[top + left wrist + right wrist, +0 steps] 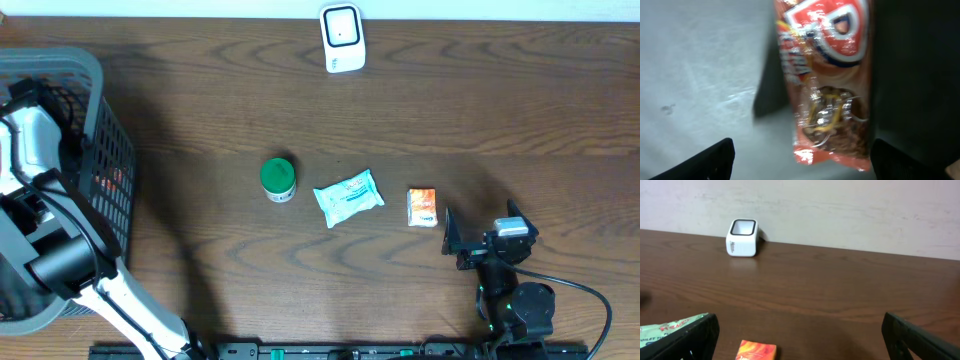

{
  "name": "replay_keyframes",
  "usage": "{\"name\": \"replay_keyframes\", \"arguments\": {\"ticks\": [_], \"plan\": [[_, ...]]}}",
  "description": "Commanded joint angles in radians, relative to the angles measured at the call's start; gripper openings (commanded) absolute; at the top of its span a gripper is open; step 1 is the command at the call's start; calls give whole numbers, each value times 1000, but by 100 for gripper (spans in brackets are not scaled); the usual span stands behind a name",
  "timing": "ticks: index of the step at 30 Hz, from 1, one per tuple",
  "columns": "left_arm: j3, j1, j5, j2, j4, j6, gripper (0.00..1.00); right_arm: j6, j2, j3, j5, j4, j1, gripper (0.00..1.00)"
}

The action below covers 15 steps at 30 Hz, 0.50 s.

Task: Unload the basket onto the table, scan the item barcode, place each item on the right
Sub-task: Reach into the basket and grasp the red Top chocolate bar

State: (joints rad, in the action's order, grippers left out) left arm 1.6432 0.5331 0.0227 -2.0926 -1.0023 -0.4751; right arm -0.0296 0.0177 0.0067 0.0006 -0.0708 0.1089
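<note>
Next, the left gripper grabs the snack packet by its near end (833,142), to leave its long printed body uncovered for scanning the barcode.
My left arm reaches into the grey basket (95,72) at the table's left edge. In the left wrist view a shiny red and orange snack packet (827,75) lies on the basket's pale floor. My left gripper (803,159) is open, and the packet's near end sits between the fingers, closer to the right one, ungripped. The white barcode scanner (342,38) stands at the back edge of the table and also shows as the scanner (743,238) in the right wrist view. My right gripper (800,325) hangs open and empty at the front right, just right of a small orange box (757,351).
On the brown table stand a green-lidded jar (278,179), a light blue wipes packet (348,197) and the orange box (422,207) in a row. The right arm (500,250) is at the front right. The basket's dark mesh wall (920,75) rises right of the packet.
</note>
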Motion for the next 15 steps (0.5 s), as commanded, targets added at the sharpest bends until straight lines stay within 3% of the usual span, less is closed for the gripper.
{"name": "replay_keyframes", "arguments": {"ticks": [1, 12, 13, 15], "plan": [[-14, -28, -13, -14, 37, -21, 87, 14, -3, -1, 9, -4, 3, 99], [-92, -33, -110, -14, 55, -43, 82, 14, -3, -1, 9, -4, 3, 99], [-98, -33, -110, -14, 56, -43, 76, 14, -3, -1, 9, -4, 3, 99], [-99, -33, -110, -14, 57, -43, 44, 14, -3, -1, 9, -4, 3, 99]]}}
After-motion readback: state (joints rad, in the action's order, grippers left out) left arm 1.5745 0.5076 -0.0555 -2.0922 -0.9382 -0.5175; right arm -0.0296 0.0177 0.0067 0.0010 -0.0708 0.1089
